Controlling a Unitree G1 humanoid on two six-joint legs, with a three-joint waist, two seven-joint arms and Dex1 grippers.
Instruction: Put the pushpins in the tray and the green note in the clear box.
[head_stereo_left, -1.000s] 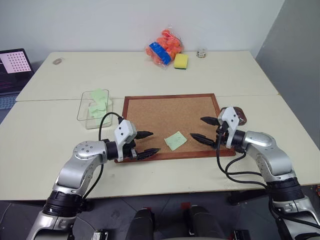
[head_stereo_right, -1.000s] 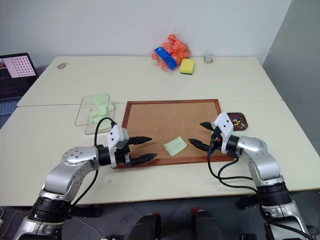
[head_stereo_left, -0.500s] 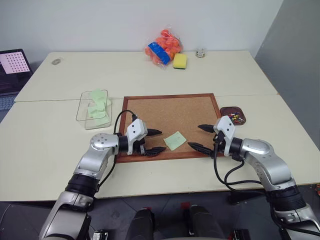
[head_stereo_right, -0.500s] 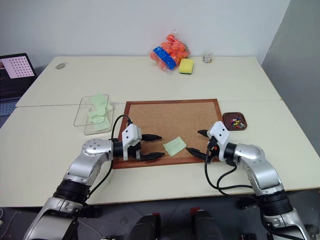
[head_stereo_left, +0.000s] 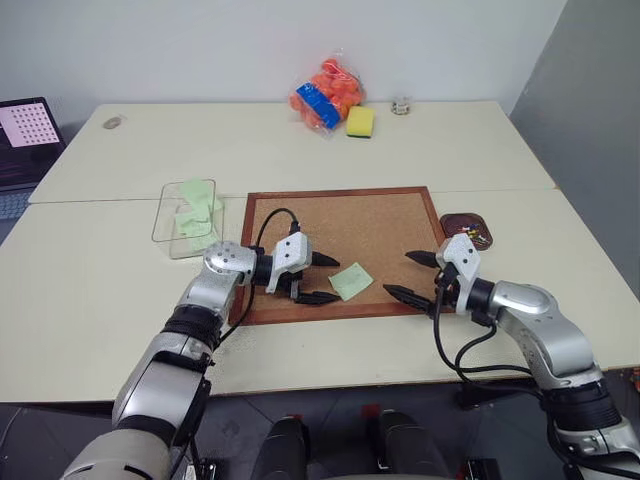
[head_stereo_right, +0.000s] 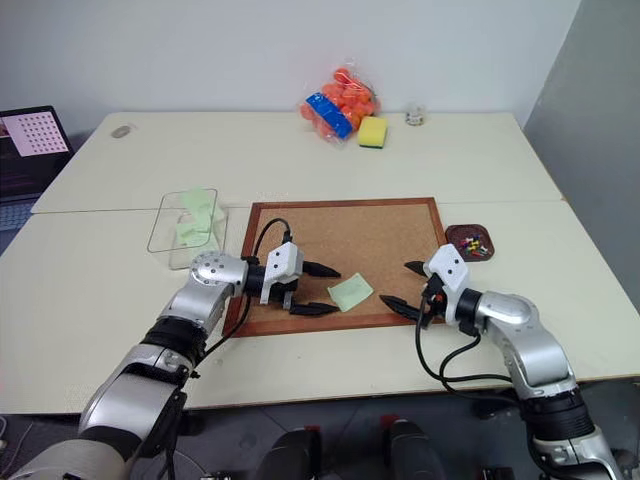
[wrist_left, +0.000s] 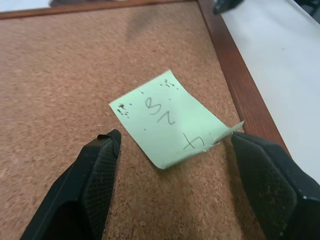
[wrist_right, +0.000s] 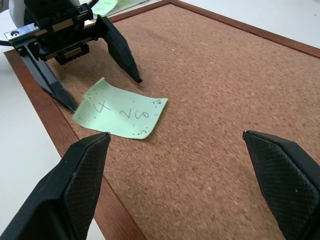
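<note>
The green note has both fingers of my left gripper past its near corner (head_stereo_left: 332, 279) and low at the cork (head_stereo_left: 317, 281). My left gripper should close on it now.
The green note (head_stereo_left: 351, 280) lies on the corkboard near its front edge, with handwriting on it and one corner curled up (wrist_left: 170, 117). My left gripper (head_stereo_left: 336, 279) is open and level just left of the note, one finger (wrist_left: 97, 170) on each side of its edge, not touching it. My right gripper (head_stereo_left: 397, 274) stands open to the right of the note, pointing at it from a short way off (wrist_right: 176, 134). The tray (head_stereo_left: 467, 226) sits off the board's right side with several pushpins (head_stereo_right: 472, 243) in it. At the board's left, the clear box (head_stereo_left: 188, 217) holds green notes.
The wooden-framed corkboard (head_stereo_left: 340, 240) fills the table's middle. At the back stand a bag of orange things (head_stereo_left: 325, 95), a yellow sponge (head_stereo_left: 361, 121) and a small jar (head_stereo_left: 402, 104). A laptop (head_stereo_left: 25, 135) is at the far left.
My left gripper has moved right, from the board's front left corner over the cork up to the note, and turned more level. The right gripper has stayed about where it was.
</note>
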